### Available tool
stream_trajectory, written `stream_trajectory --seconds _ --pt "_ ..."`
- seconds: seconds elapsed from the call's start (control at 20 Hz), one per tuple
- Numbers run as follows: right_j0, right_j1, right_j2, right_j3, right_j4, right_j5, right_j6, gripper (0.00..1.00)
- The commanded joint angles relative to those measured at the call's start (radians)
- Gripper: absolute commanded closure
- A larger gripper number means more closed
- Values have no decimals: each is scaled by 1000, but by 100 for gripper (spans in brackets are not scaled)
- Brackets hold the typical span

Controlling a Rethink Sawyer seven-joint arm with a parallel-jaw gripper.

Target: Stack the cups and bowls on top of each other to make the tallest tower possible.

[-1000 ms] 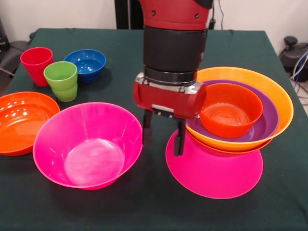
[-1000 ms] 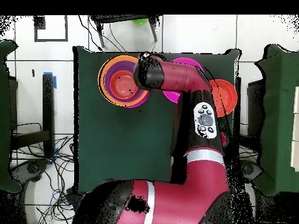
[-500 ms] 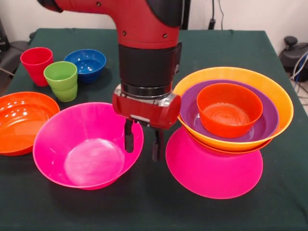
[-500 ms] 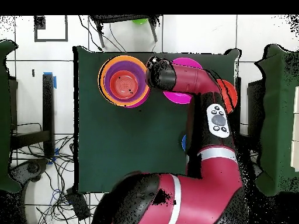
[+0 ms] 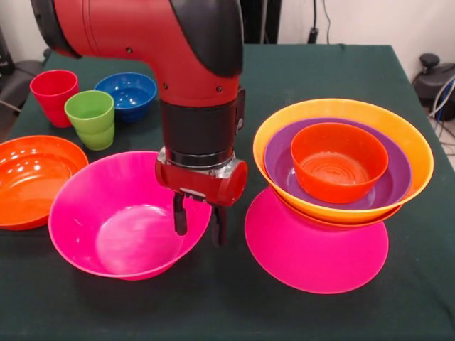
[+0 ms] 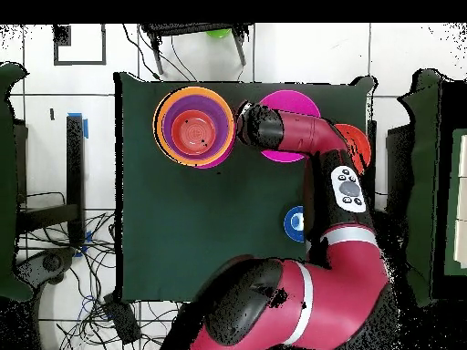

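My gripper is going to grab the loose hot pink bowl by its rim (image 5: 204, 231) next, to stack it onto the small red-orange bowl (image 5: 338, 160).
The loose hot pink bowl (image 5: 121, 220) sits upright at the front left. My gripper (image 5: 199, 224) is open and straddles its right rim, one finger (image 5: 180, 215) inside the bowl and the other (image 5: 219, 231) outside. To the right stands the tower (image 5: 341, 177): an upturned hot pink bowl (image 5: 313, 252) carries a large orange bowl (image 5: 409, 145), a purple bowl (image 5: 394, 181) and a small red-orange bowl (image 5: 338, 160). The red cup (image 5: 53, 92) and green cup (image 5: 90, 117) stand at the back left beside the small blue bowl (image 5: 128, 92). In the overhead view the arm (image 6: 301, 137) hides the gripper.
A shallow red-orange bowl (image 5: 32, 177) lies at the left edge, close to the pink bowl. From above, the tower (image 6: 191, 128), pink bowl (image 6: 292, 102) and blue bowl (image 6: 295, 221) show on the green table (image 6: 201, 219).
The gripper has moved from beside the tower leftward to the loose pink bowl's rim and come down a little. The bowls and cups have not moved.
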State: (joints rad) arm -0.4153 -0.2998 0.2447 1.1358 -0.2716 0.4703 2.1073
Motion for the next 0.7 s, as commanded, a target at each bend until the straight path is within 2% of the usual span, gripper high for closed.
stream_trajectory --seconds 0.05,0.4,0.45,0.7 --pt "-7 62 125 -11 -121 -8 -261 0" --pt "-1 59 138 -28 -173 17 -271 0" --pt "1 57 139 -30 -183 19 -275 100" --pt "12 50 135 -43 -187 61 -254 100"
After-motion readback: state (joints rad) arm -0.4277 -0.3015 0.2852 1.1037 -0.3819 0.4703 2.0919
